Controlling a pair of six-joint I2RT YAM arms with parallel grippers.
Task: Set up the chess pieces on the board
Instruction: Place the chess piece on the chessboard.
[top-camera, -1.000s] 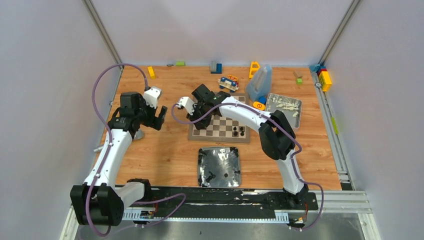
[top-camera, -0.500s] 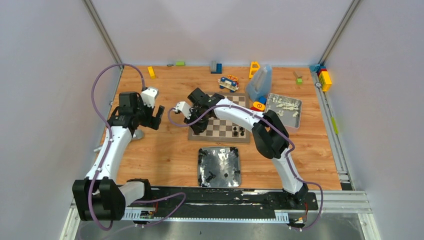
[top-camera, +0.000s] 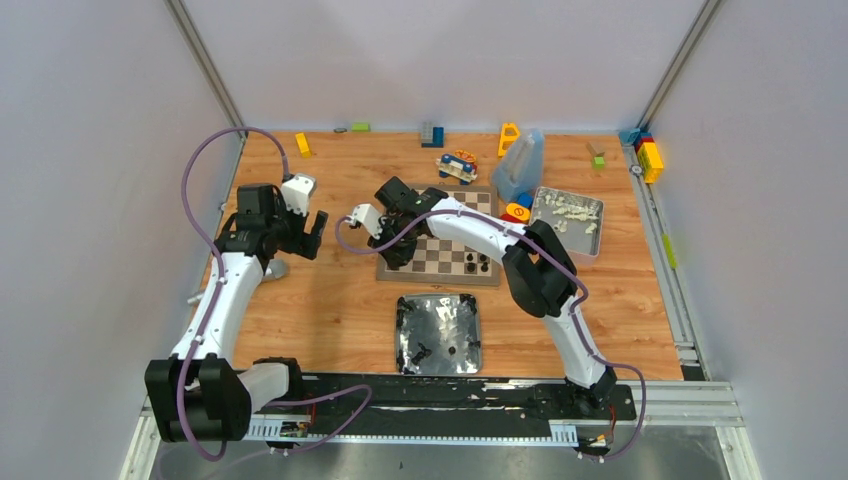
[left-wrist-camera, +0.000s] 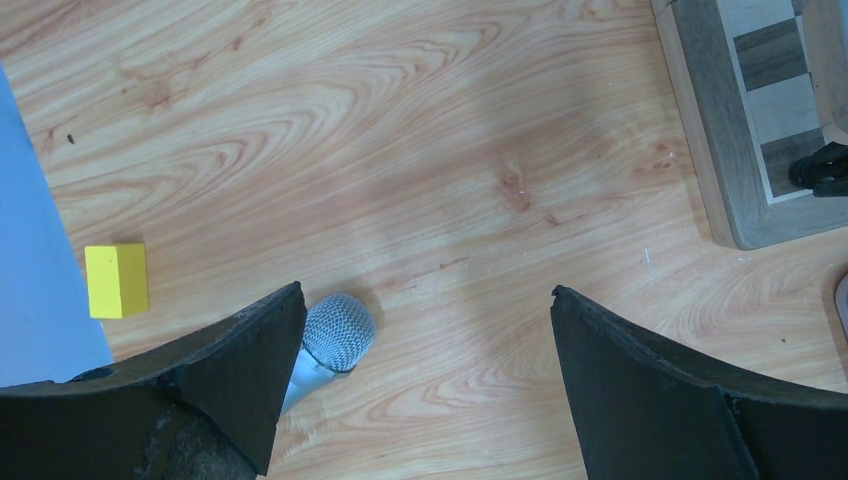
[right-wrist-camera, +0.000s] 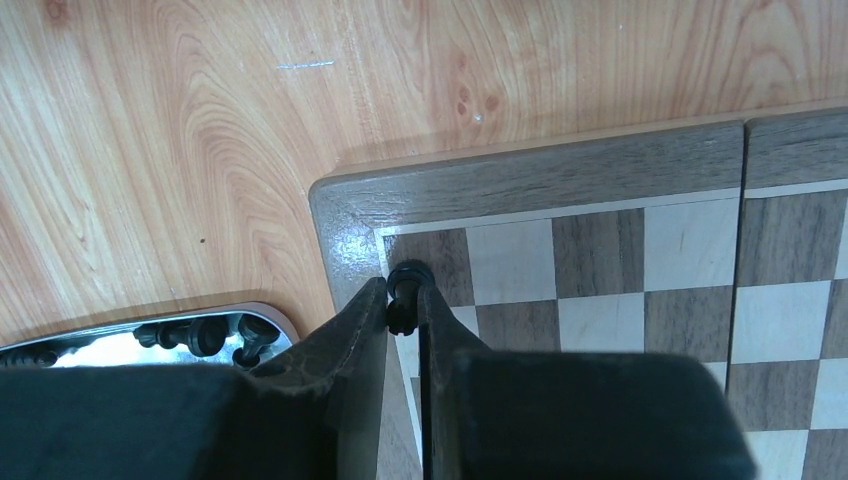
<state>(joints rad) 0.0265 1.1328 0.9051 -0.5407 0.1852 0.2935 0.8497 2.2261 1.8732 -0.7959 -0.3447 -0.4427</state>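
The small black chess piece's base is within the board's corner dark square and the piece would stand there, so it is time to open my right gripper.
The wooden chessboard (top-camera: 437, 256) lies in the middle of the table. My right gripper (top-camera: 396, 257) is over its near-left corner. In the right wrist view the gripper (right-wrist-camera: 403, 287) is shut on a small black chess piece (right-wrist-camera: 406, 271), held over the corner dark square of the board (right-wrist-camera: 600, 260). Four black pieces (top-camera: 476, 264) stand on the board's near-right part. More black pieces lie in a silver tray (top-camera: 405, 335) in front of the board. My left gripper (top-camera: 310, 236) is open and empty left of the board, above bare wood (left-wrist-camera: 428, 296).
A small silver microphone head (left-wrist-camera: 338, 331) lies by my left finger, a yellow block (left-wrist-camera: 117, 280) further left. A second tray (top-camera: 568, 213) with white bits, a clear container (top-camera: 520, 165) and coloured toy blocks stand behind and right of the board.
My right gripper has moved left and nearer with the piece, to the board's near-left corner, and come down. My left arm drew slightly left.
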